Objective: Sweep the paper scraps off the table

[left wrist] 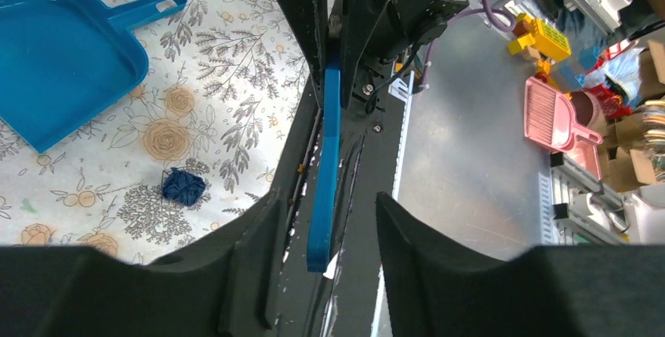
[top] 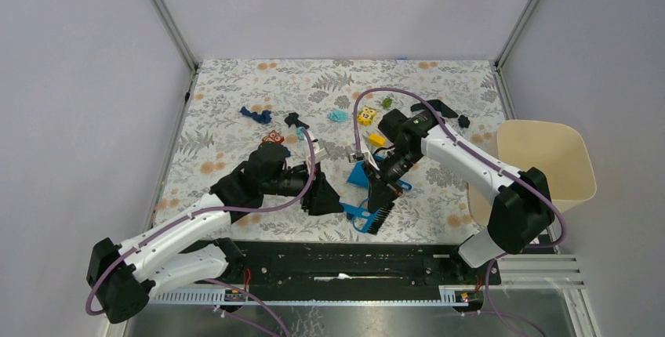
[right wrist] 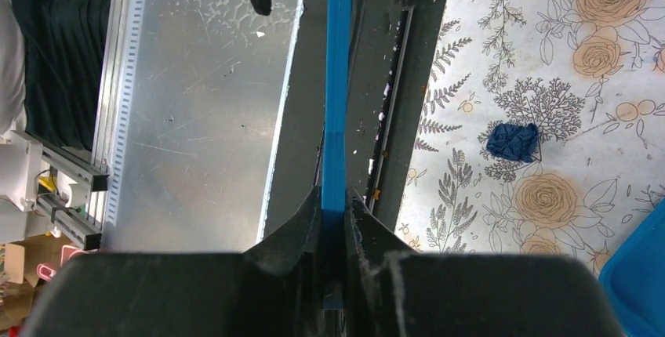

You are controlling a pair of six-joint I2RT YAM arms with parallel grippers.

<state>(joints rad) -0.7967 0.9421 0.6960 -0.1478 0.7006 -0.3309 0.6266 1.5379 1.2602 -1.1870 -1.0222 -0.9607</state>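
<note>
The robot will next use its left gripper to grab the blue brush (right wrist: 337,102) by its handle's loose end, and the brush's black bristles will stay free to sweep paper scraps.
My right gripper (top: 382,192) (right wrist: 337,196) is shut on the handle of a blue brush (right wrist: 337,102), whose black bristles (top: 379,218) hang near the table's front edge. My left gripper (top: 325,196) (left wrist: 325,204) is open, its jaws standing either side of the handle's free end (left wrist: 323,196) without closing on it. A blue dustpan (left wrist: 63,55) (top: 361,172) lies on the floral table (top: 235,86). One dark blue paper scrap (left wrist: 183,186) (right wrist: 514,141) lies beside it. Further back lie dark blue (top: 255,114), light cyan (top: 339,115) and green (top: 387,103) scraps.
A beige bin (top: 549,157) stands off the table's right edge. Yellow toys (top: 366,115), a yellow block (top: 377,139), a red patterned toy (top: 272,136) and small black objects (top: 294,120) lie mid-table. A black rail (top: 353,262) runs along the near edge.
</note>
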